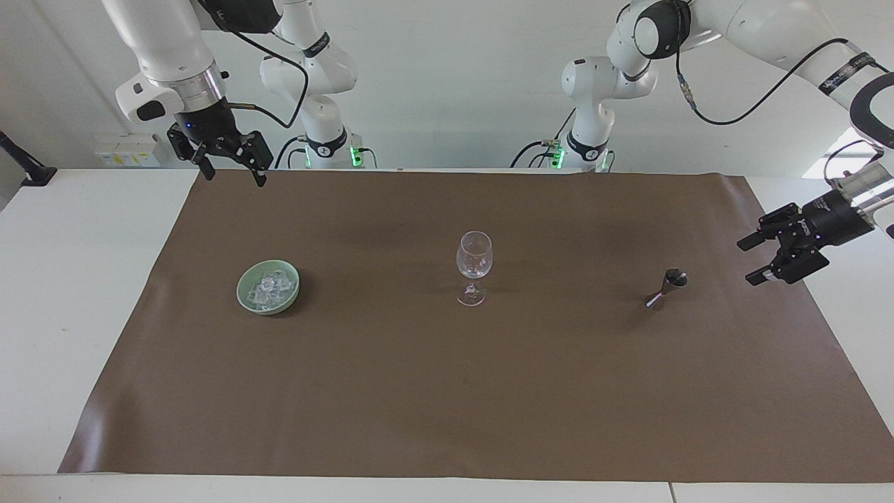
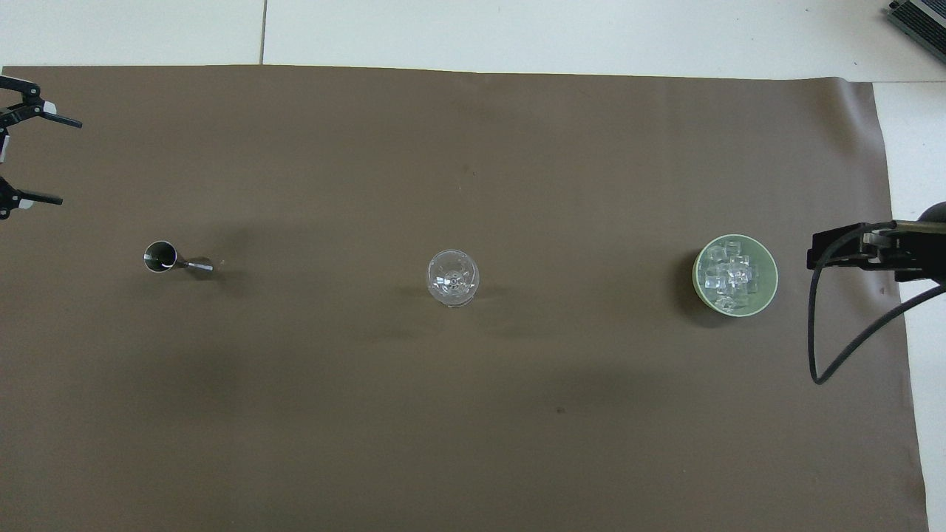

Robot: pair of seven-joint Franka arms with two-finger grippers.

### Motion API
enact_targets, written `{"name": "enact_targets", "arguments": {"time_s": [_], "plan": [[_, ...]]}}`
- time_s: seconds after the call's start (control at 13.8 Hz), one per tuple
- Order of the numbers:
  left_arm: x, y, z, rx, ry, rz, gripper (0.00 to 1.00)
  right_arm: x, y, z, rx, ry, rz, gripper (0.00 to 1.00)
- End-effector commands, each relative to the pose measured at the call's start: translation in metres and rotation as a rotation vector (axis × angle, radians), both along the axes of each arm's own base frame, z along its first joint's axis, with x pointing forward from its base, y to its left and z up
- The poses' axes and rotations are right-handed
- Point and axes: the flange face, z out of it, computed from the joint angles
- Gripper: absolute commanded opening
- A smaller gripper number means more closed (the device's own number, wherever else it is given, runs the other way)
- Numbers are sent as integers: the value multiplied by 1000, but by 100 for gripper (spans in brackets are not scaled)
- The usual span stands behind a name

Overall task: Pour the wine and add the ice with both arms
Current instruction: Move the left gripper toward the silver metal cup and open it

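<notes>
The jigger widens into a sloping cup at each end [image 2: 163,256], so my left gripper should grab the jigger by its narrow middle [image 2: 185,262] next.
An empty wine glass [image 1: 474,269] [image 2: 453,278] stands upright mid-mat. A pale green bowl [image 1: 244,279] [image 2: 771,277] toward the right arm's end holds several ice cubes [image 1: 269,288] [image 2: 730,277]. A small metal jigger [image 1: 667,288] [image 2: 177,258] stands toward the left arm's end. No wine shows, and I cannot tell what the jigger holds. My left gripper [image 1: 749,263] [image 2: 63,161] hangs open over the mat's edge beside the jigger, apart from it. My right gripper [image 1: 235,178] [image 2: 817,251] waits open, raised over the mat's edge beside the bowl, holding nothing.
A brown mat [image 1: 447,391] covers most of the white table [image 1: 84,279]. A black clamp [image 1: 28,171] sits at the table's edge by the right arm's end. The right arm's black cable [image 2: 835,355] loops over the mat's edge.
</notes>
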Motion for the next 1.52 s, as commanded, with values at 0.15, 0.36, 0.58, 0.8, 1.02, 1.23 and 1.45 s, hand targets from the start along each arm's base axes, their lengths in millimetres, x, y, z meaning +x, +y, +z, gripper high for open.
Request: {"name": "enact_targets", "arguments": {"time_s": [0.15,0.36,0.58,0.8,1.02,1.23,1.45], "plan": [[3,54,-32,-230,58,337,100,-3,-1,1,9,6,22,100],[0,65,-55,-257,82,418,100,-3,-1,1,9,6,22,100],[-10,84,-72,-294,101,465,100,-3,-1,1,9,6,22,100],[-22,88,-82,-314,102,469,100,-3,-1,1,9,6,22,100],[-36,93,-95,-335,85,466,100,-3,-1,1,9,6,22,100],[-46,96,-104,-332,72,449,100,-3,-1,1,9,6,22,100],[-66,102,-120,-339,59,447,100,-3,-1,1,9,6,22,100]]}}
